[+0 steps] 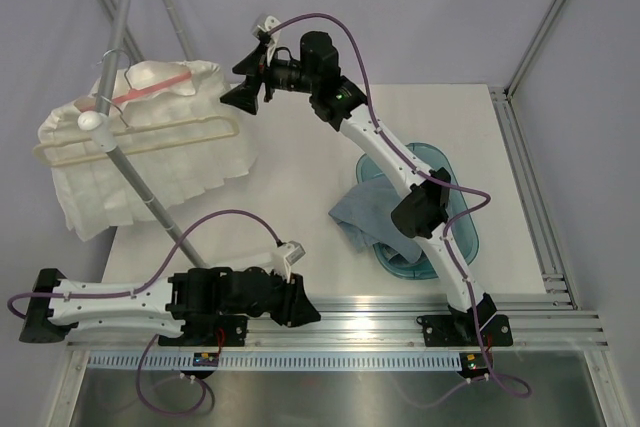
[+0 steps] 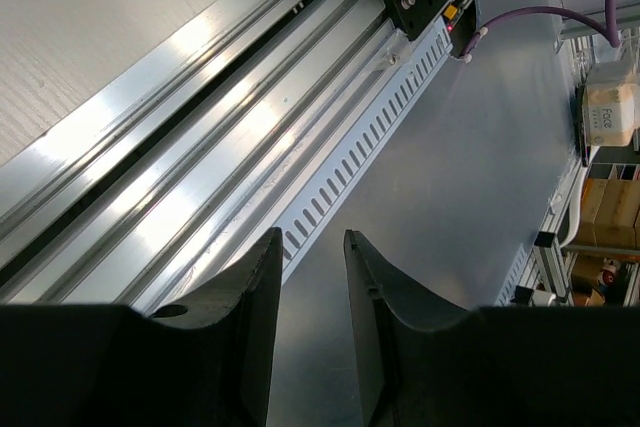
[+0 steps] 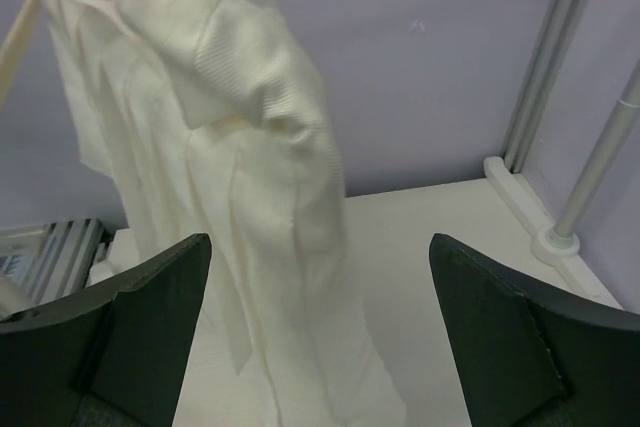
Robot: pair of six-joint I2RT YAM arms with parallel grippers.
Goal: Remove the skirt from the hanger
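Observation:
I need to grip the skirt's near side just below its upper edge with my right gripper next. The hanger (image 1: 200,132) then stays free, so the skirt can be removed.
A white pleated skirt (image 1: 150,162) hangs on a pink hanger (image 1: 200,132) from a grey rack pole at the left, with an empty cream hanger in front of it. My right gripper (image 1: 243,95) is open, raised just right of the skirt's upper edge. In the right wrist view the skirt (image 3: 250,197) hangs ahead between the spread fingers (image 3: 150,317), apart from them. My left gripper (image 1: 305,309) rests low by the table's near rail. In the left wrist view its fingers (image 2: 255,297) stand a little apart and hold nothing.
A blue-green tray (image 1: 465,232) with a grey-blue cloth (image 1: 365,207) lies at the right, under my right arm. The slanted rack pole (image 1: 135,182) and its base (image 3: 560,242) stand on the table. Aluminium rails (image 2: 200,147) run along the near edge.

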